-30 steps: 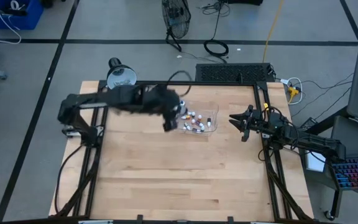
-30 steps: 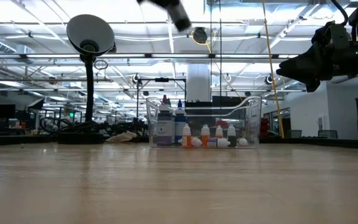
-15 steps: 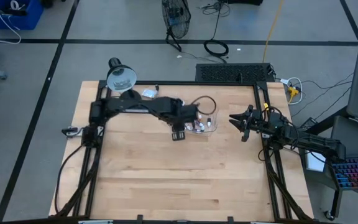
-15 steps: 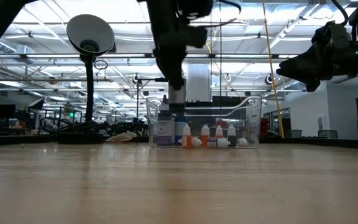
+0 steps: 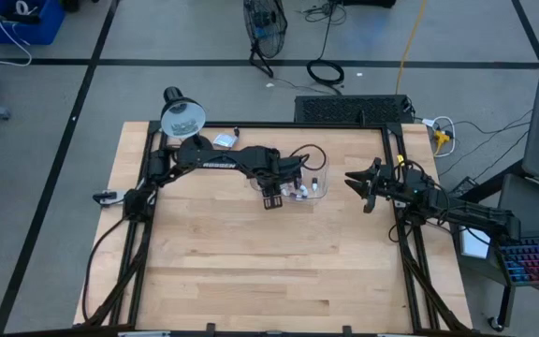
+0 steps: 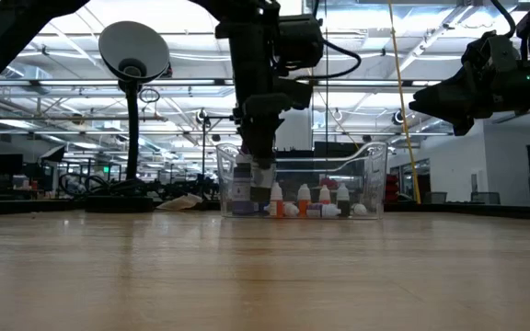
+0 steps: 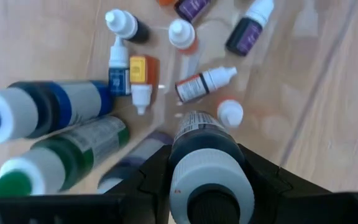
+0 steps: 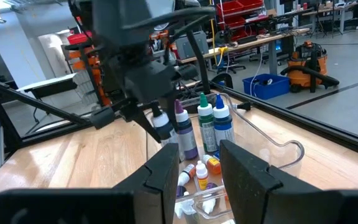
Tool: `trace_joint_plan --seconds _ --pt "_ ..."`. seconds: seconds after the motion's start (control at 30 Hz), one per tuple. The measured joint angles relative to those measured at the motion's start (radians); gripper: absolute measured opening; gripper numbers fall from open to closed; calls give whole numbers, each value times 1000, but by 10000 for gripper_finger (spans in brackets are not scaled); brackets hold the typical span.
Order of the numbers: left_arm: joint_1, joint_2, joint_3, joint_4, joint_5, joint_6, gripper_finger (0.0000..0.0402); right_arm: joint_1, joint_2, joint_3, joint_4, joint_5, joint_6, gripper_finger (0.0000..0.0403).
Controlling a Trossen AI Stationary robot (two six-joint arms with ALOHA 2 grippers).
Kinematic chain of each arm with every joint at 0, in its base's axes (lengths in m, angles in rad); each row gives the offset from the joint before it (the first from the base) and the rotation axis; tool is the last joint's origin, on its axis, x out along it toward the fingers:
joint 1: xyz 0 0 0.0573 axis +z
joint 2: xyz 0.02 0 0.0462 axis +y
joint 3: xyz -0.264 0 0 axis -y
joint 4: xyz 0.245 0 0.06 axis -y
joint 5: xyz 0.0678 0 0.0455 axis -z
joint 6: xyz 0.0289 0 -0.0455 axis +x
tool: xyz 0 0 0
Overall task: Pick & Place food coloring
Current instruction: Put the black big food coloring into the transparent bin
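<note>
The dark bottle's lower end is inside the clear tray beside the small bottles and the bottle would stay there, so my left gripper is now ready to release it.
A clear plastic tray (image 5: 319, 193) (image 6: 373, 176) at the table's far middle holds the food coloring: small whitish bottles (image 7: 206, 83) lying loose, and larger blue (image 7: 42, 113), green (image 7: 73, 154) and purple (image 8: 184, 134) ones. My left gripper (image 5: 271, 198) (image 6: 263, 164) reaches down into the tray's left end, shut on a dark bottle (image 7: 207, 163) with a pale cap. My right gripper (image 5: 356, 183) (image 8: 199, 182) waits at the table's right edge, level and open, with nothing between its fingers. My left gripper pinches the dark bottle between its two fingers, one on each side of the body (image 7: 180, 144) just below the cap. The fingers come from above, pointing steeply down. The bottle stands nearly upright, cap toward the wrist; its base is hidden, so whether it rests on the tray cannot be told.
A desk lamp (image 5: 182, 116) (image 6: 133, 55) stands at the table's far left corner. The near half of the wooden table (image 5: 269, 271) carries nothing. A black frame rail (image 5: 402, 234) runs along the right side.
My left gripper has swung from high over the tray's left side toward the right and down, tipping to point more steeply down. It now reaches in among the bottles at the tray's left end, the pale-capped bottle between its fingers carried down with it.
</note>
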State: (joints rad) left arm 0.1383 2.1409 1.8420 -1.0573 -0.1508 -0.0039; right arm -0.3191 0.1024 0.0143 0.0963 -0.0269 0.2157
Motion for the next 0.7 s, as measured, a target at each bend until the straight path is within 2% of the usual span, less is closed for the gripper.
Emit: trace_joint_plan --seconds 0.13,0.57,0.6,0.7 --pt "23 1 -5 16 57 -6 139 0 0 0 0 0 0 105" --pt "38 0 -5 23 69 -20 139 0 0 0 0 0 0 105" --pt "38 0 -5 23 75 -25 144 0 0 0 0 0 0 105" --pt "38 0 -5 21 82 -36 196 0 0 0 0 0 0 105"
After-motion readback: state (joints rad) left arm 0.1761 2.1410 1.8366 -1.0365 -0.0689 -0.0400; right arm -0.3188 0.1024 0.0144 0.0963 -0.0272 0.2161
